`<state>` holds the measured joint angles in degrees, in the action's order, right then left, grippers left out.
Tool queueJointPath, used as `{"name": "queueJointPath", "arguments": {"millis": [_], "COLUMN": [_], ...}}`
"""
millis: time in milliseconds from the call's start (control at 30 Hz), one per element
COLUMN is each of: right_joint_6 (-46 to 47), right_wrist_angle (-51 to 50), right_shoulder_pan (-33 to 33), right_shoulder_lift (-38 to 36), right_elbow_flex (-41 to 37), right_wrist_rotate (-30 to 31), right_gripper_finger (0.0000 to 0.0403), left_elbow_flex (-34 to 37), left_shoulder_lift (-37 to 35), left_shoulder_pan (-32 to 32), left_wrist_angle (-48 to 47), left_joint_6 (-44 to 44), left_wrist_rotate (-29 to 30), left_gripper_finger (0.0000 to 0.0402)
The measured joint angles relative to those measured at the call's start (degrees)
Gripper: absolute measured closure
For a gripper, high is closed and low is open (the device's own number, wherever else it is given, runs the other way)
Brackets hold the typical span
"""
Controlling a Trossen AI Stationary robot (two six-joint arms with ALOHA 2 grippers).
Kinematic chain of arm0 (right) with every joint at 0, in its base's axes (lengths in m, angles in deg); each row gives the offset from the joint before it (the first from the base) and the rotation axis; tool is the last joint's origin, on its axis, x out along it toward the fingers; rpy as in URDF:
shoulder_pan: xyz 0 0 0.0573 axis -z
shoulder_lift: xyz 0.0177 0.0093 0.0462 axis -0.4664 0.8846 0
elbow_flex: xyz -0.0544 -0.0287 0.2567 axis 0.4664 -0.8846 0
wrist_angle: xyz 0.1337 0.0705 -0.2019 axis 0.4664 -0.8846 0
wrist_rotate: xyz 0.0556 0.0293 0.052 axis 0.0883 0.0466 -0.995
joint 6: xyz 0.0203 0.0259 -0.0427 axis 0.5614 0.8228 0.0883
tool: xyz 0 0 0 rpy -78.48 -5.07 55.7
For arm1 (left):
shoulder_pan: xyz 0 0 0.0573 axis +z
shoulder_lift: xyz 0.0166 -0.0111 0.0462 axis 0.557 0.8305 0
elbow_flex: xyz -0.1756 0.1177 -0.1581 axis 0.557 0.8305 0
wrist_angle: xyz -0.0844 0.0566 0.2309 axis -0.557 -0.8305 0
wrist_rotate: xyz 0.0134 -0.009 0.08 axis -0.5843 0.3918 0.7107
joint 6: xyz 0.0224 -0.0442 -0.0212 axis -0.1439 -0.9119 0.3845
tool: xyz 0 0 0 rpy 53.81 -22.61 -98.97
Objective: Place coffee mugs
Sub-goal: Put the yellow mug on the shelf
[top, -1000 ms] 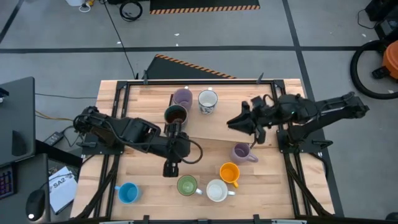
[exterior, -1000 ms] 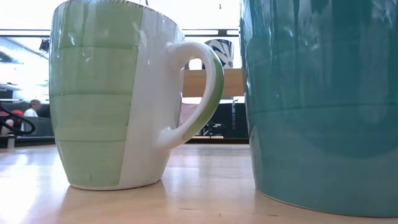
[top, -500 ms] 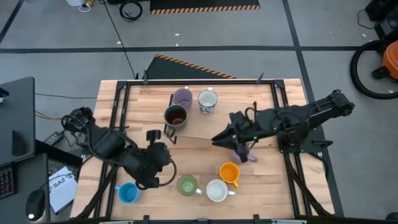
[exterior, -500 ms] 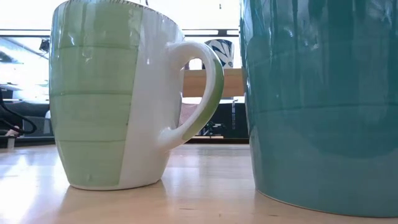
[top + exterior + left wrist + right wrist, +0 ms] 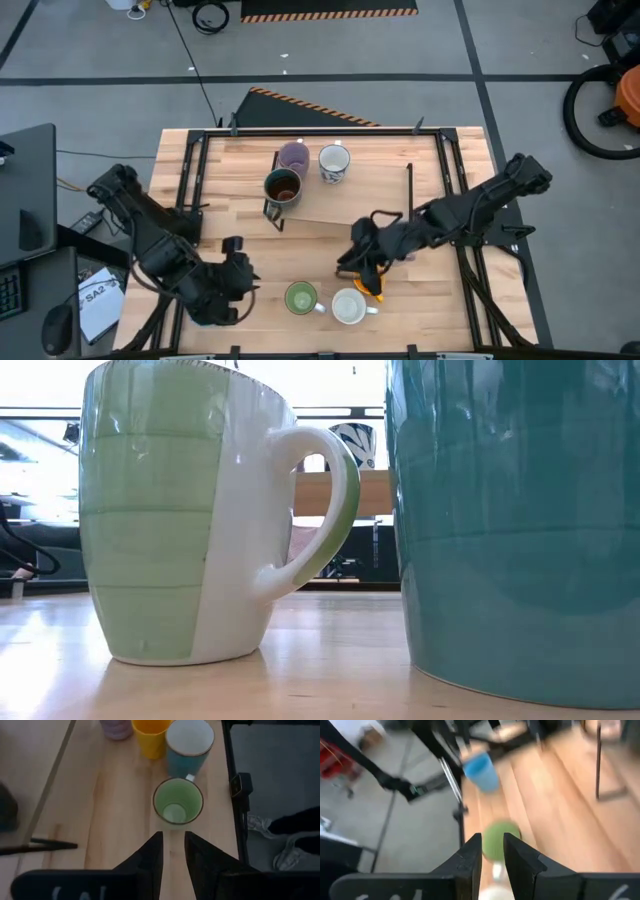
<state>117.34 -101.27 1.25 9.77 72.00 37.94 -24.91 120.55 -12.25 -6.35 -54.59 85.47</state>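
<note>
Next, my right gripper takes hold of the orange mug by its rim (image 5: 382, 283) to set it on the wooden shelf beside the dark brown mug (image 5: 283, 187).
In the high view a lavender mug (image 5: 293, 155), a patterned white mug (image 5: 334, 163) and a dark brown mug (image 5: 283, 187) stand at the far side. A green mug (image 5: 300, 297), a white-lined teal mug (image 5: 348, 306) and an orange mug (image 5: 374, 286) stand near the front. My left gripper (image 5: 240, 270), narrowly open, points down at a slant toward the green mug (image 5: 177, 807) with bare table between them. My right gripper (image 5: 352, 262), also narrowly open, hangs over the orange mug and hides the second lavender mug. My left arm covers the blue mug there; the right wrist view shows the blue mug (image 5: 480, 770).
A thin black stand (image 5: 270, 212) rises beside the brown mug and a black rod (image 5: 408, 190) stands mid-table. The low view shows the green mug (image 5: 170, 510) and the teal mug (image 5: 520, 520) close up, with a raised wooden shelf (image 5: 345, 492) behind. Bare wood lies between the two mug groups.
My left gripper has drawn back from the dark brown mug toward the table's near left corner, and now lies over the blue mug. My right gripper has swept from the far right toward the near edge, passing over the lavender mug to the orange one. No mug has moved.
</note>
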Motion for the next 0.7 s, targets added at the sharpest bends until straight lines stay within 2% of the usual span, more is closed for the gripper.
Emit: {"name": "queueJointPath", "arguments": {"millis": [200, 367, 567, 700], "right_joint_6": [5.4, 6.2, -1.5, -9.1], "right_wrist_angle": [-15.2, -27.0, -29.6, -32.7], "right_shoulder_pan": [-2.3, -5.1, -7.3, -7.4], "right_shoulder_lift": [3.9, 7.6, 11.5, 13.0], "right_elbow_flex": [0.0, 0.0, 0.0, 0.0], "right_wrist_rotate": [-6.5, -9.4, -11.7, -10.7], "right_gripper_finger": [0.0317, 0.0304, 0.0242, 0.0197], "left_elbow_flex": [1.6, 1.6, 1.6, 1.6], "left_shoulder_lift": [-2.6, -4.0, -4.4, -4.4], "left_shoulder_pan": [-1.1, -1.1, -1.0, -1.0], "left_wrist_angle": [-0.9, -1.2, -1.3, -1.7], "left_joint_6": [-7.2, -9.2, -8.6, -8.4], "left_wrist_rotate": [1.8, 1.3, 1.4, 1.2], "left_gripper_finger": [0.0318, 0.0318, 0.0318, 0.0318]}}
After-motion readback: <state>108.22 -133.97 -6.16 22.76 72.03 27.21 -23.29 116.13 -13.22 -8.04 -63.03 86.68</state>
